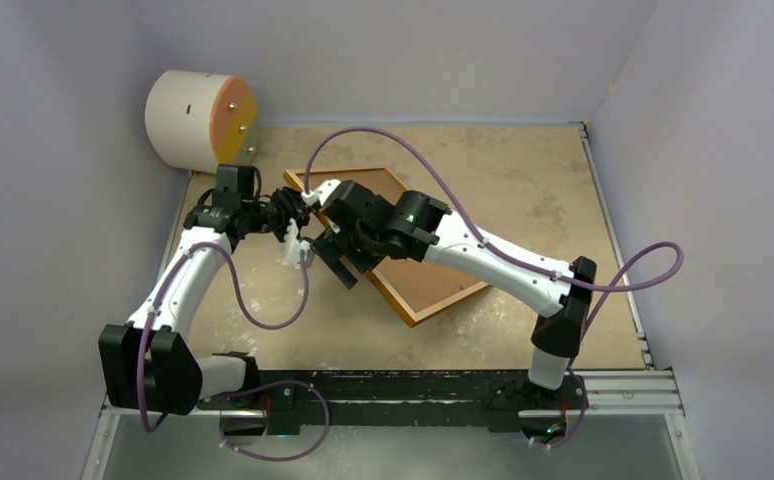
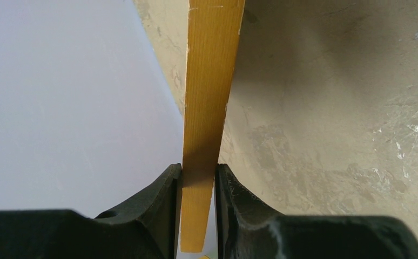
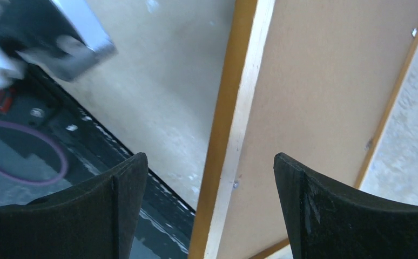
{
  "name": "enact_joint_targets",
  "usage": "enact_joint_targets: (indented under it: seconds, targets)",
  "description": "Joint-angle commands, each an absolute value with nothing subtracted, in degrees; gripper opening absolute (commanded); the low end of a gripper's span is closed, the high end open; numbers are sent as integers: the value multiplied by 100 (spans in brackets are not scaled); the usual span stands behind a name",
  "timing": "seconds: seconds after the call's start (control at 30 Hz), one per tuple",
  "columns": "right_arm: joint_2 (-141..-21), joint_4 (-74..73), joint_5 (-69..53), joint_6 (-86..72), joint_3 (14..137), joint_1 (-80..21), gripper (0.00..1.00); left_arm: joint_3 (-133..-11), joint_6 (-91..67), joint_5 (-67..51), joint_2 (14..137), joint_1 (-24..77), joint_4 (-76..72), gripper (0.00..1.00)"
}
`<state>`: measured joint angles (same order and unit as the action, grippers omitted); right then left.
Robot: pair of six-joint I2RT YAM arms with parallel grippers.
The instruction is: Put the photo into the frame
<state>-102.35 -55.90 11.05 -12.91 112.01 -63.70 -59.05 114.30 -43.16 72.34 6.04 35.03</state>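
Note:
The frame needs to be turned over onto its back. My right gripper should next grab the frame's wooden rim [image 3: 224,157] beside my left gripper to do that.
The frame [image 1: 433,282] is held at a tilt over the middle of the table, its left edge raised, its brown back showing inside the orange-brown wooden rim. My left gripper [image 1: 295,215] is shut on the frame's left rim; in the left wrist view the wooden rail [image 2: 209,81] stands pinched between the jaws of this gripper [image 2: 197,172]. My right gripper [image 1: 338,262] is open and empty just above the frame's near left edge; in the right wrist view the rim [image 3: 234,118] and the back [image 3: 315,81] pass below its gripper [image 3: 209,159]. The photo is not in view.
A cream-and-orange cylinder [image 1: 198,120] lies at the back left corner against the wall. Grey walls close the table on the left, back and right. A black rail [image 1: 413,385] runs along the near edge. Purple cables [image 1: 653,265] loop from both arms.

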Motion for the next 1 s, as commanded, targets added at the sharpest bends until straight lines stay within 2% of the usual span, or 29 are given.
enact_joint_targets:
  seconds: [0.0, 0.17, 0.7, 0.77, 0.9, 0.97]
  targets:
    - [-9995, -6018, 1936, -1069, 10873, -6526, 88, -6302, 11096, -4755, 7119, 615, 3067, 9]
    - [-10178, -6087, 2551, -1064, 10723, -6709, 82, -6311, 11028, -4764, 7069, 615, 3076, 9]
    - [-10602, -5590, 3365, -1140, 10286, -6901, 57, -6320, 10696, -4759, 7046, 615, 2966, 8]
    - [-10548, -5567, 3690, -1245, 10255, -6907, 49, -6311, 10696, -4770, 7038, 612, 2962, 8]
    - [-10370, -5400, 4301, -1305, 10270, -6905, 26, -6306, 10668, -4809, 7016, 615, 2971, 9]
    - [-10250, -5270, 4523, -1310, 10289, -6908, 17, -6310, 10647, -4828, 6995, 611, 2960, 14]
